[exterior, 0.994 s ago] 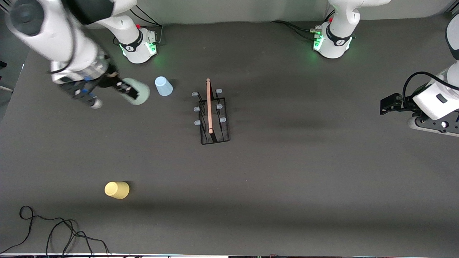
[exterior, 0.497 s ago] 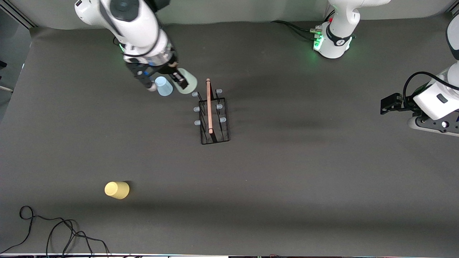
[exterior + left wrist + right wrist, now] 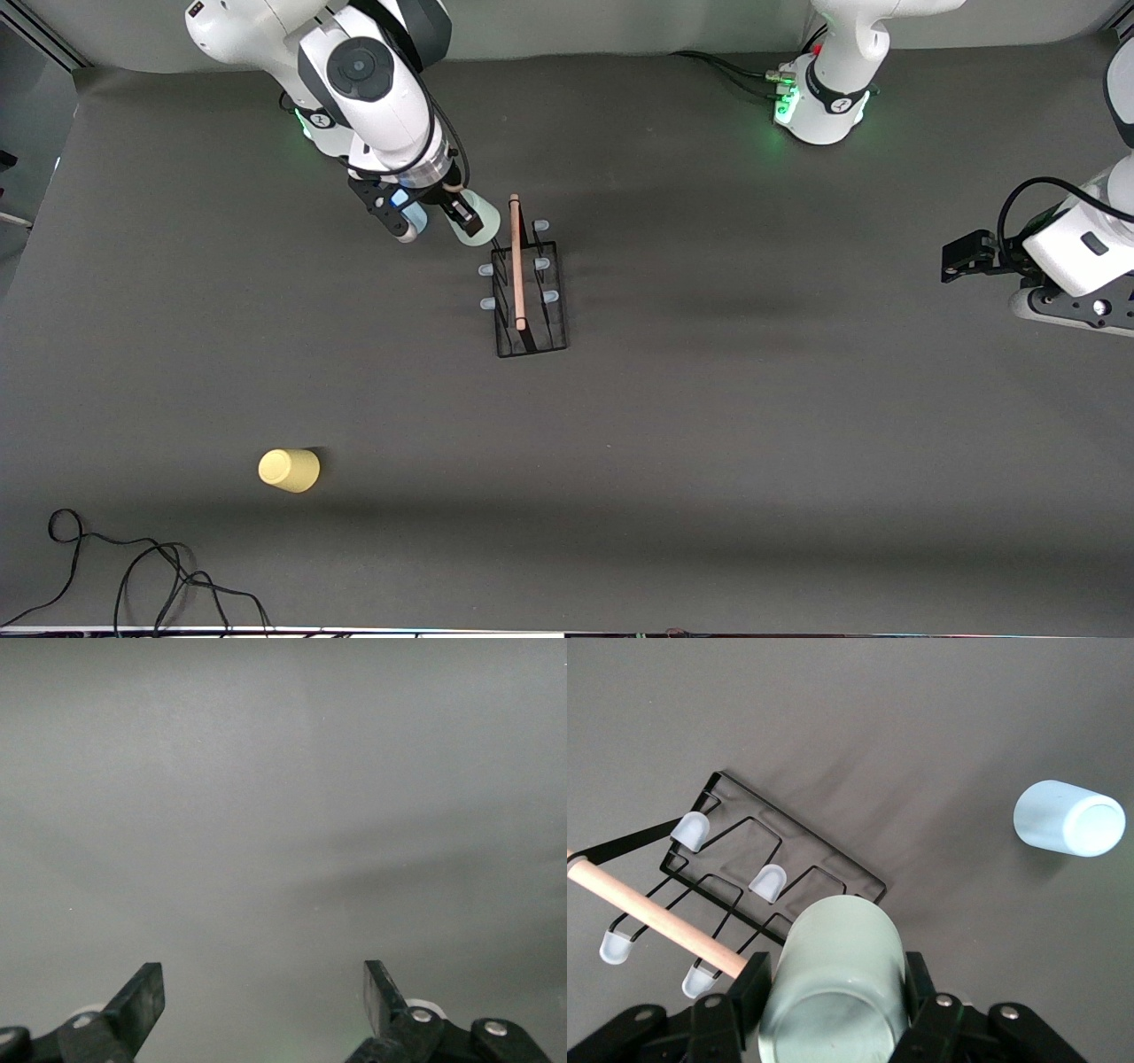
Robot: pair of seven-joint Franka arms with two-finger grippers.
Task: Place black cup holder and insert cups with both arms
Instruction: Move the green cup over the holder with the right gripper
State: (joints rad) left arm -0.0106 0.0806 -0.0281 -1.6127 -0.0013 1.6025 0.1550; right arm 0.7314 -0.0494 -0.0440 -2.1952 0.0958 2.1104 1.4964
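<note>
The mint green cup hangs above the holder's pegs, so it is too early to release, and my right gripper should lower the cup about 8 cm first.
The black cup holder [image 3: 524, 292] with its wooden rod handle [image 3: 516, 261] stands mid-table; in the right wrist view the holder [image 3: 757, 873] lies just under the held cup. My right gripper [image 3: 462, 213] is shut on the mint green cup [image 3: 478, 221], over the holder's corner prong toward the right arm's base. The cup [image 3: 833, 979] sits bottom-up between the fingers [image 3: 751, 988]. A light blue cup [image 3: 1069, 819] stands beside it, largely hidden under the gripper in the front view. The yellow cup [image 3: 289, 470] stands near the front camera. My left gripper [image 3: 961, 257] waits open [image 3: 261, 997] at the left arm's end.
A black cable [image 3: 133, 567] coils at the table's front edge toward the right arm's end. The two arm bases [image 3: 819, 97] stand along the edge farthest from the front camera. The left wrist view shows only bare grey surface.
My right arm has swung from its end of the table past the light blue cup to the holder, carrying the mint green cup. The left arm has not moved.
</note>
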